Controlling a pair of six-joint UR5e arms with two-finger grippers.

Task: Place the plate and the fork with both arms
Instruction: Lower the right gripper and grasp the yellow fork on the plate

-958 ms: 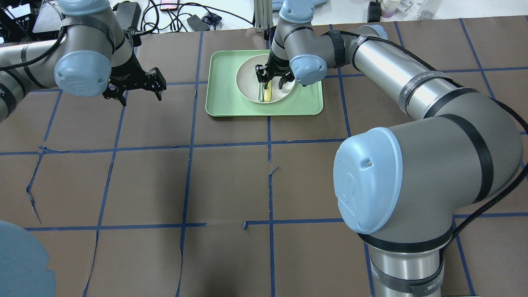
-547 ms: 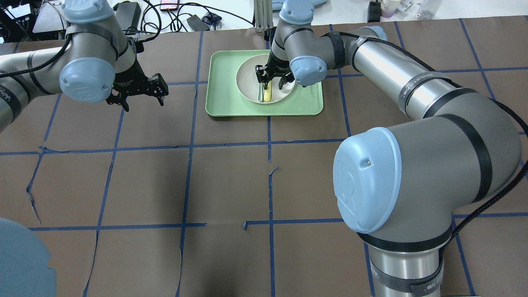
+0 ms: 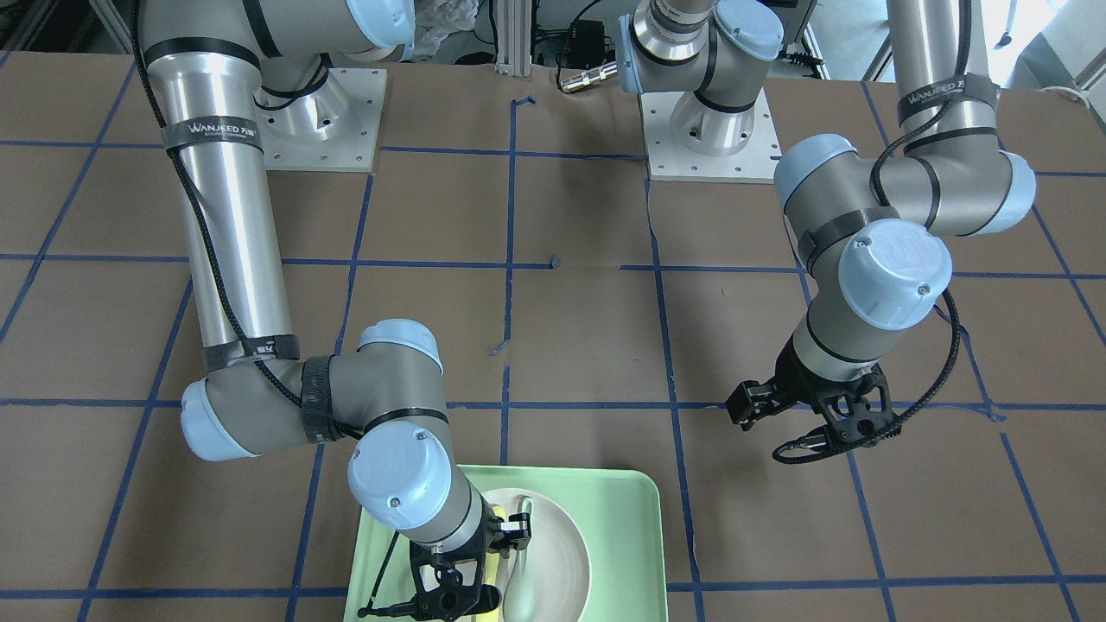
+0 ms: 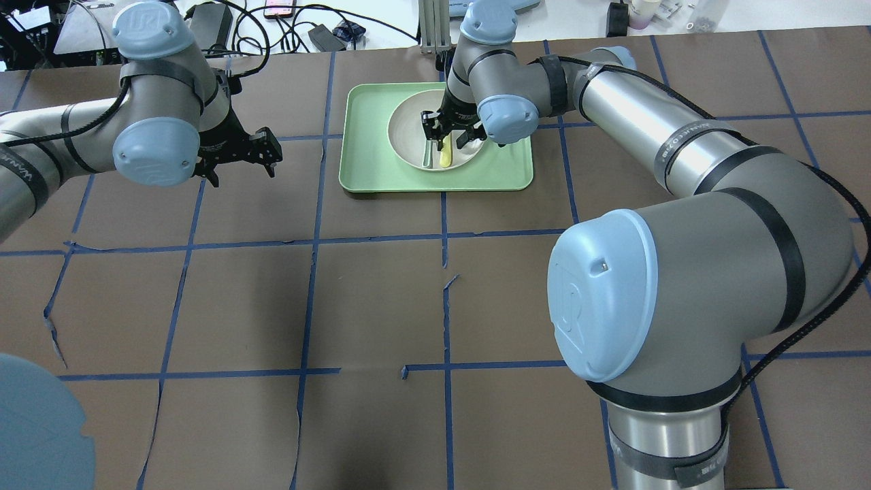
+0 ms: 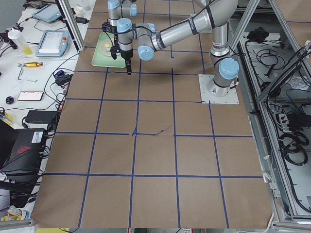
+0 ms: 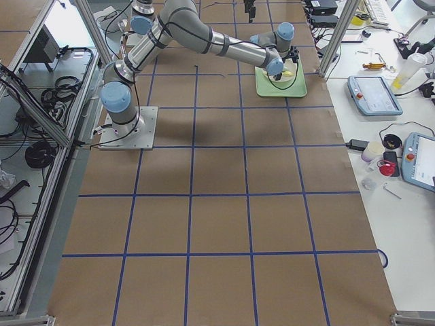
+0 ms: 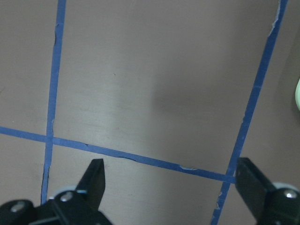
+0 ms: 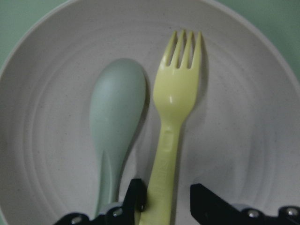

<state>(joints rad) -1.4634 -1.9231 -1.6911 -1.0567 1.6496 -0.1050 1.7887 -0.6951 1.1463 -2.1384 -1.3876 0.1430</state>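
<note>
My right gripper grabs the pale-yellow fork by its handle [image 8: 163, 187] next, to set the fork in the tray beside the plate.
The off-white plate [image 4: 407, 126] sits in the mint-green tray [image 4: 367, 167] at the table's far middle. The pale-yellow fork [image 8: 176, 117] lies in the plate beside a grey-green spoon [image 8: 117, 117]; both also show in the overhead view, the fork [image 4: 444, 158] to the right of the spoon [image 4: 426, 158]. My right gripper [image 8: 164, 201] is low over the plate, open, with its fingers on either side of the fork's handle; the left finger touches it and the right one stands off. My left gripper [image 4: 241, 171] hangs open and empty above bare table, left of the tray.
The tray's edge [image 7: 298, 93] just shows at the right of the left wrist view. Brown table paper with blue tape lines [image 4: 313, 238] covers the table. Cables and small devices [image 4: 272, 20] lie beyond the far edge.
My left arm has come down a little, its gripper still open. My right gripper stays over the fork, hardly moved.
</note>
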